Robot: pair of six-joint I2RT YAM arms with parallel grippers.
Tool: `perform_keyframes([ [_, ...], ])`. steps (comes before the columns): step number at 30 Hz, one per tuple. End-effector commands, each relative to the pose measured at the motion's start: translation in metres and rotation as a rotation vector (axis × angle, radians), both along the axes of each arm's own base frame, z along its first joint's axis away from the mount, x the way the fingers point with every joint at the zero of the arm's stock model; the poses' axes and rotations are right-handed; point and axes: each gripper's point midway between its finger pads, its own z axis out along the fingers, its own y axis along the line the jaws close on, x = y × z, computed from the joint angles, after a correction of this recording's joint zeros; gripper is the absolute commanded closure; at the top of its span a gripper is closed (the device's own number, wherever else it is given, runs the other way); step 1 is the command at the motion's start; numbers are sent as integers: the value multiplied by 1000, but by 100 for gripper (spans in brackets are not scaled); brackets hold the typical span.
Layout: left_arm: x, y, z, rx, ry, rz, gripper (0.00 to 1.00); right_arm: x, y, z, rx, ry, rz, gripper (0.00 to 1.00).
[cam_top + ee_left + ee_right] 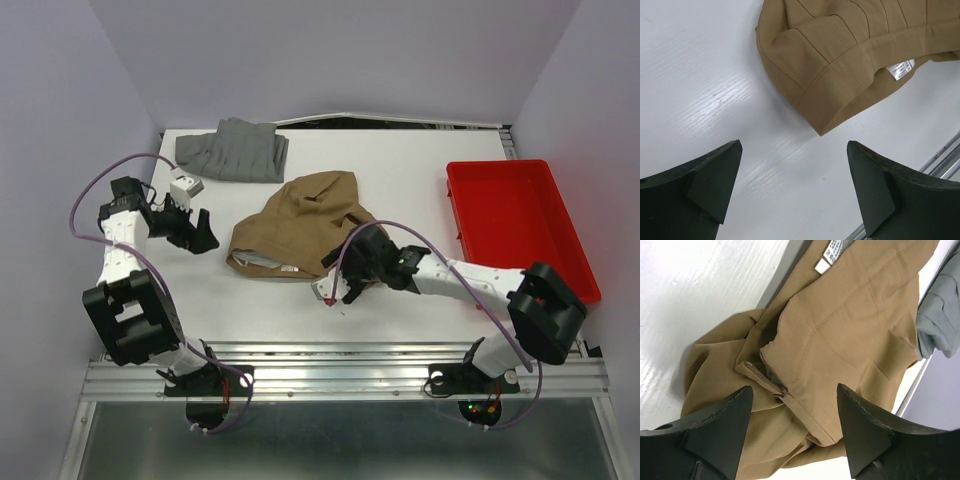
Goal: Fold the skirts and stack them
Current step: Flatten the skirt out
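Observation:
My right gripper should next grab the tan-brown skirt's edge corner by the zipper (328, 274) (772, 359), and my left gripper should take the opposite corner. Then they can spread the skirt for folding.
The tan-brown skirt (300, 222) lies crumpled at the table's middle, its pale lining showing at the near hem. The grey skirt (232, 150) lies folded flat at the far left. My left gripper (200, 235) hovers open over bare table just left of the tan skirt (850, 50), nothing between its fingers (715, 170). My right gripper (350, 268) is over the tan skirt's near right edge. In the right wrist view it (795, 395) stands open just above the cloth (850, 325) by the zipper (772, 385), gripping nothing. The grey skirt (940, 315) shows beyond.
A red plastic tray (470, 180) stands on the right side of the table. A white care label (901, 69) hangs from the tan skirt's hem. The metal rail of the table's near edge (340, 365) runs behind both arm bases.

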Motion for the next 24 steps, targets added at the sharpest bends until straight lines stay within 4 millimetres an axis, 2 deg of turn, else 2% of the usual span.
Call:
perform_keyframes([
  [1,2,7,5,87,-115,-29,2,9,13,1,6,-81,75,28],
  [6,-4,19,-5,195,-227,-91,2,17,23,-11,-19,-94,105,39],
  [7,-13,18,-14,212,-211,-130,2,17,24,-16,-28,-89,110,48],
  [9,-18,29,-22,290,-250,-214,2,16,27,-17,-13,-63,99,62],
  [10,-22,34,-27,319,-259,-249,2,17,29,-15,-4,-52,86,81],
  [12,-31,47,-39,416,-310,-371,2,19,33,-8,35,-7,30,98],
  [15,-49,51,-59,510,-339,-546,7,28,41,26,119,1,-50,99],
  [16,-50,50,-61,525,-357,-574,7,28,42,29,132,15,-63,99],
  [18,-46,50,-61,590,-441,-662,8,30,42,48,190,37,-93,99],
  [20,-48,45,-69,603,-487,-705,8,31,45,67,235,35,-109,99],
  [23,-47,32,-80,603,-569,-780,8,41,40,78,269,56,-173,99],
  [24,-37,32,-79,632,-615,-775,8,48,38,83,287,61,-202,99],
])
